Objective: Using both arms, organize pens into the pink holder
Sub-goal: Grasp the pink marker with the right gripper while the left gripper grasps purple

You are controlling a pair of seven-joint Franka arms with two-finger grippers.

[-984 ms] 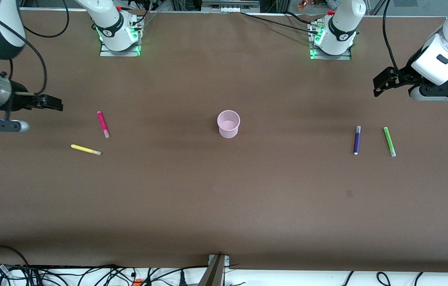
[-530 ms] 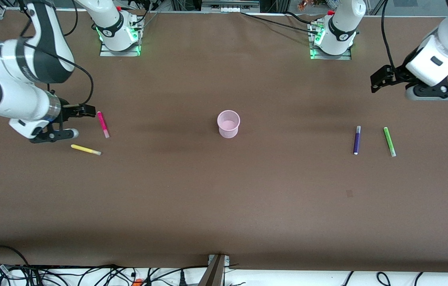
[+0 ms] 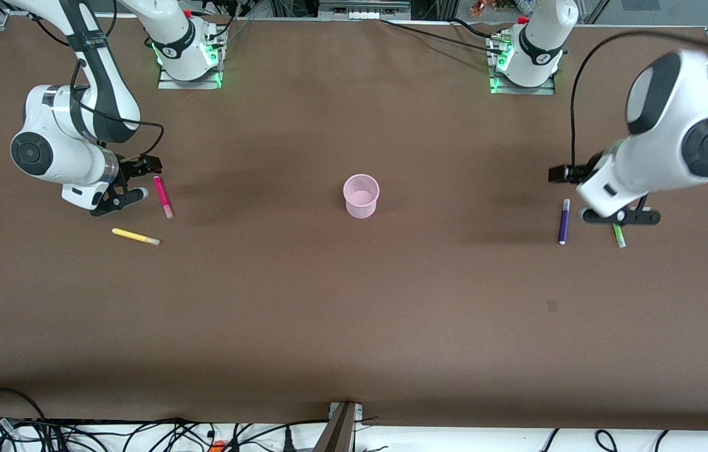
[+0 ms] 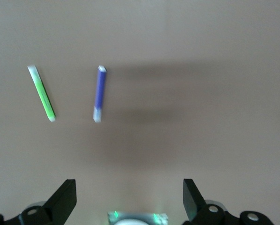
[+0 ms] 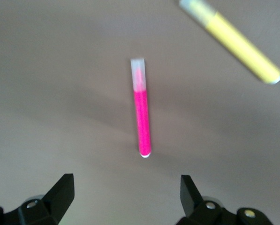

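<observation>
My left gripper grabs the purple pen by its purple body (image 3: 563,226) next, to stand it in the pink holder (image 3: 360,208).
The pink holder (image 3: 360,208) stands upright mid-table with nothing in it. Toward the right arm's end lie the magenta pen (image 3: 163,196) (image 5: 141,108) and, nearer the front camera, the yellow pen (image 3: 135,236) (image 5: 233,42). My right gripper (image 3: 147,166) (image 5: 126,185) hangs open and holds nothing, just off the magenta pen's coloured tip. Toward the left arm's end lie the purple pen (image 3: 563,221) (image 4: 99,93) and the green pen (image 3: 619,237) (image 4: 41,93), which the left hand mostly covers in the front view. My left gripper (image 3: 560,174) (image 4: 129,187) is open with nothing in it, over bare table beside the purple pen's pale end.
All pens lie flat on the brown table mat (image 3: 354,314). Both arm bases (image 3: 187,56) (image 3: 526,59) stand along the edge farthest from the front camera. Cables (image 3: 140,433) run along the edge nearest that camera.
Both arms swung inward and down. The right gripper came to the magenta pen's tip. The left hand moved toward the purple pen and now covers most of the green one. No pen moved.
</observation>
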